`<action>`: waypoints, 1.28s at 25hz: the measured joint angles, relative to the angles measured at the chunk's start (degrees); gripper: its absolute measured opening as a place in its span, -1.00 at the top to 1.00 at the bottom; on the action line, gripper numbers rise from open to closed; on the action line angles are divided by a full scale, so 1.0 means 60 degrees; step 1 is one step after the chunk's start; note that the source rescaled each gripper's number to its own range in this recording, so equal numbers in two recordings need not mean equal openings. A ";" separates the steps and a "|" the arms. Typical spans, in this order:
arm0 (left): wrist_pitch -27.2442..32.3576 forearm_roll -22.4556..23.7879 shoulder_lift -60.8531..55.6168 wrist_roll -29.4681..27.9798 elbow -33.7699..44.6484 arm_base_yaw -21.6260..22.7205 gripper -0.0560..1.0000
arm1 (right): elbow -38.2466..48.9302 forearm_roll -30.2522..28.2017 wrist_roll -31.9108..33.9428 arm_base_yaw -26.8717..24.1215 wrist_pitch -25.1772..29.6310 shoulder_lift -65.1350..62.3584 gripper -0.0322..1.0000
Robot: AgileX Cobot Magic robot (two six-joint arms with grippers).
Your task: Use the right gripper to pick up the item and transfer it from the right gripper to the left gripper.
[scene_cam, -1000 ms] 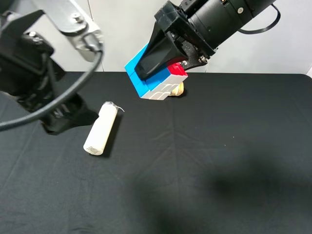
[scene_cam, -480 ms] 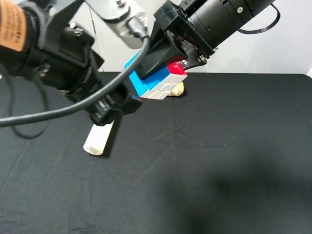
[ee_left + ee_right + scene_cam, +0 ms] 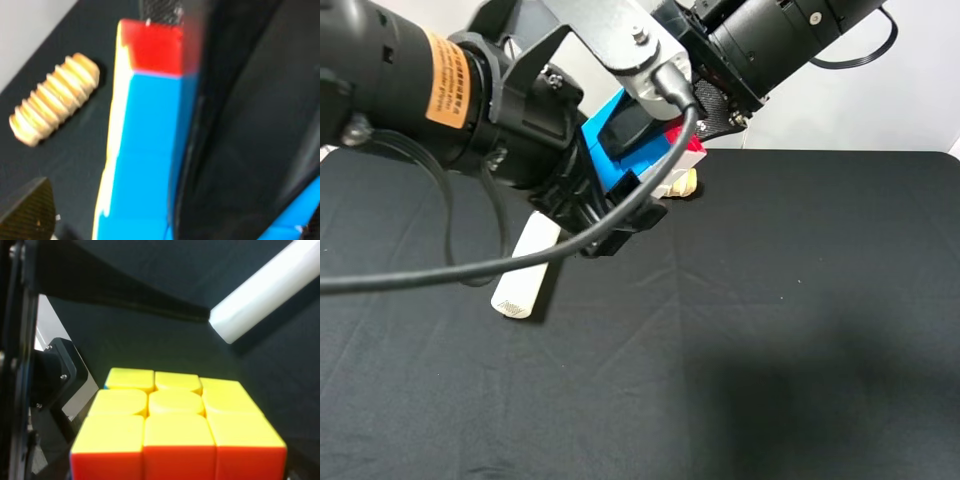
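My left gripper grips the puzzle cube by its pale side (image 3: 674,184) and the side opposite next, to take the cube over from my right gripper.
My right gripper (image 3: 655,130) is shut on the puzzle cube (image 3: 605,135) and holds it tilted above the far middle of the table. Blue, red and white faces show in the high view. The right wrist view shows its yellow face (image 3: 175,425). My left gripper (image 3: 620,215), on the arm with the orange label band, is right at the cube's lower left side. Its jaws look open. In the left wrist view the cube's blue and red side (image 3: 145,150) fills the middle, next to a black right finger (image 3: 240,125). One left fingertip (image 3: 27,210) shows at the corner.
A white cylinder (image 3: 525,280) lies on the black cloth at the left, partly under my left arm; it also shows in the right wrist view (image 3: 265,290). A ribbed wooden roller (image 3: 688,183) lies behind the cube, also seen in the left wrist view (image 3: 55,97).
My left arm has swung in from the far left, rightward to the cube. My right gripper has held the cube still.
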 joint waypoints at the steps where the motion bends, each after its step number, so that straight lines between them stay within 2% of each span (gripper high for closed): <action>1: -0.0052 0.0051 0.0010 0.0005 0.0000 0.0000 -0.68 | 0.0000 -0.0001 0.0000 -0.0024 0.0000 0.0000 0.94; 7: -0.0344 0.0143 0.0010 0.0005 0.0000 0.0000 -0.54 | 0.0000 0.0010 0.0012 -0.0074 -0.0065 0.0000 0.94; 10: -0.0815 0.0143 0.0041 -0.0008 0.0000 0.0000 -0.23 | 0.0000 0.0024 0.0037 -0.0026 -0.0072 0.0000 0.94; 11: -0.0933 0.0143 0.0049 -0.0008 0.0000 0.0000 0.07 | 0.0000 0.0030 0.0037 -0.0019 -0.0083 0.0000 0.94; 12: -0.0975 0.0143 0.0049 -0.0008 0.0000 0.0000 0.23 | 0.0000 0.0030 0.0040 -0.0019 -0.0083 0.0000 0.94; 13: -0.0987 0.0143 0.0049 -0.0008 0.0000 0.0000 0.49 | 0.0000 0.0043 0.0048 -0.0008 -0.0108 0.0000 0.94; 14: -0.0987 0.0166 0.0049 -0.0008 0.0000 0.0000 0.81 | 0.0000 0.0056 0.0085 -0.0008 -0.0149 0.0000 0.94; 29: -0.1027 0.0176 0.0091 -0.0008 0.0000 -0.0011 0.81 | 0.0000 0.0012 0.0177 -0.0008 -0.0169 0.0000 0.92; 30: -0.1046 0.0176 0.0091 -0.0008 0.0000 -0.0011 0.86 | 0.0000 0.0000 0.0177 -0.0008 -0.0181 0.0000 0.58; 31: -0.1046 0.0176 0.0099 -0.0008 0.0000 -0.0011 0.89 | 0.0000 -0.0019 0.0162 -0.0008 -0.0237 0.0000 -0.05; 32: -0.1046 0.0176 0.0097 -0.0008 0.0000 -0.0011 0.89 | 0.0000 -0.0057 0.0153 0.0003 -0.0268 0.0000 -0.44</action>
